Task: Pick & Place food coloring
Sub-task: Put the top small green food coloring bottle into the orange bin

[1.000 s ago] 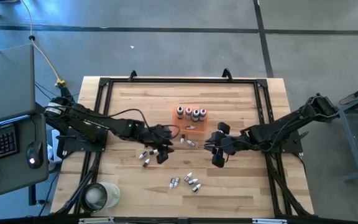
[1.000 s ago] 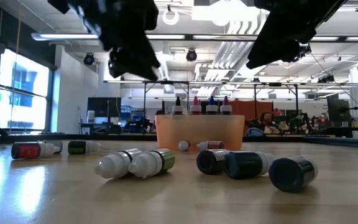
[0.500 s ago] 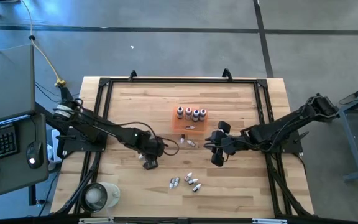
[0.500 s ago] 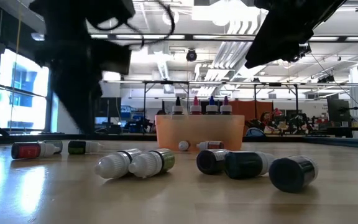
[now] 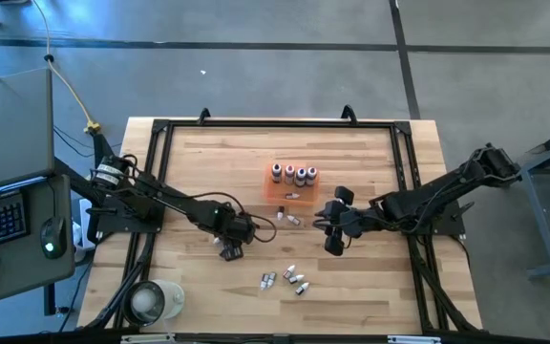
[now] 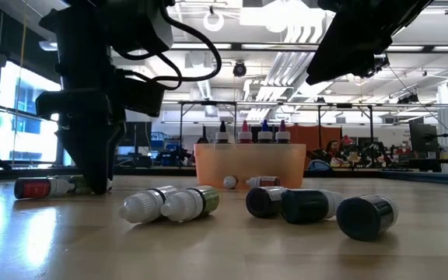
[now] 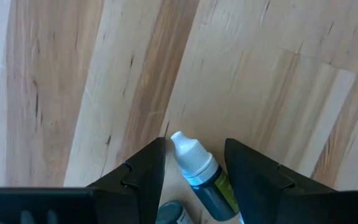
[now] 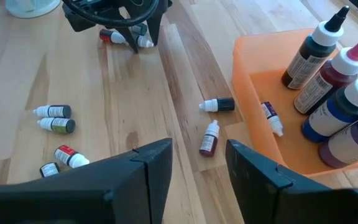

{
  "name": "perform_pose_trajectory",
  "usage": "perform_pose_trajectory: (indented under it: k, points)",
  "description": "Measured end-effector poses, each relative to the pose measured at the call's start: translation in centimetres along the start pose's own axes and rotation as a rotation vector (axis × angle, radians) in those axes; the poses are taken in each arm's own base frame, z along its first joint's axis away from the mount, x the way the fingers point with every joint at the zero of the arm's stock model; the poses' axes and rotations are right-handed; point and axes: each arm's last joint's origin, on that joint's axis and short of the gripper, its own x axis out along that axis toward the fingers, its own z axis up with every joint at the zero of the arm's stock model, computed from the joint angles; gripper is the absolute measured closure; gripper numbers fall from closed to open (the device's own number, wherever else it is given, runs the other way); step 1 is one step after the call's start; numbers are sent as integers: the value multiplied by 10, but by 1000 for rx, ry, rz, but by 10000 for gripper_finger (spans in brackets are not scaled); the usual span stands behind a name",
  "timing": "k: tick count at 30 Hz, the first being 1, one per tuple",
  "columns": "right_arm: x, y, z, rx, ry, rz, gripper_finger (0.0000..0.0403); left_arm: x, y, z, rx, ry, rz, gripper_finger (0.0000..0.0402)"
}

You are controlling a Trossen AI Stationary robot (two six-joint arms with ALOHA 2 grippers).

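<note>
Next, my left gripper picks up the green bottle by its white-end with the cap [image 7: 194, 160] and places it in the orange tray.
Small food coloring bottles lie on their sides on the wooden table. My left gripper [image 7: 194, 143] points down at the table, open. Its fingers stand on either side of a green bottle with a white cap [image 7: 199, 174], and I cannot tell whether they touch it. In the low view this gripper [image 6: 94, 185] reaches the tabletop beside a red bottle [image 6: 41, 187]. My right gripper [image 8: 197, 165] hangs open above the table [image 5: 332, 237], near the orange tray [image 5: 292, 194], with nothing between its fingers.
Several bottles stand upright in the orange tray [image 8: 263, 87]. More bottles lie loose in front of it [image 8: 211, 137] and toward the near edge [image 5: 289, 279]. A white round cup [image 5: 151, 301] stands at the near left corner. Black frame rails [image 5: 156, 172] run along the table's sides.
My left gripper has come down to the tabletop and moved a little toward the table's left edge. It has tipped from slanting to pointing nearly straight down over the green and red bottles. The bottles have stayed where they were.
</note>
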Motion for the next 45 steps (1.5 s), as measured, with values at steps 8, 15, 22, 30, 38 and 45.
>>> perform_pose_trajectory:
  k: [8,15,22,30,38,45]
  points:
    - [0,0,0,0,0,0,258,1,0,0,-1,2,-12,252]
    - [0,0,0,0,0,0,258,1,0,0,-30,2,-11,316]
    - [0,0,0,0,0,0,258,2,0,0,-50,6,-16,350]
    - [0,0,0,0,-7,-14,258,-15,-9,21,-68,-72,20,350]
    - [-8,-3,0,-5,31,34,258,-73,-13,80,7,-351,49,350]
    - [-38,-27,-12,72,117,-159,258,-96,18,121,20,-499,179,350]
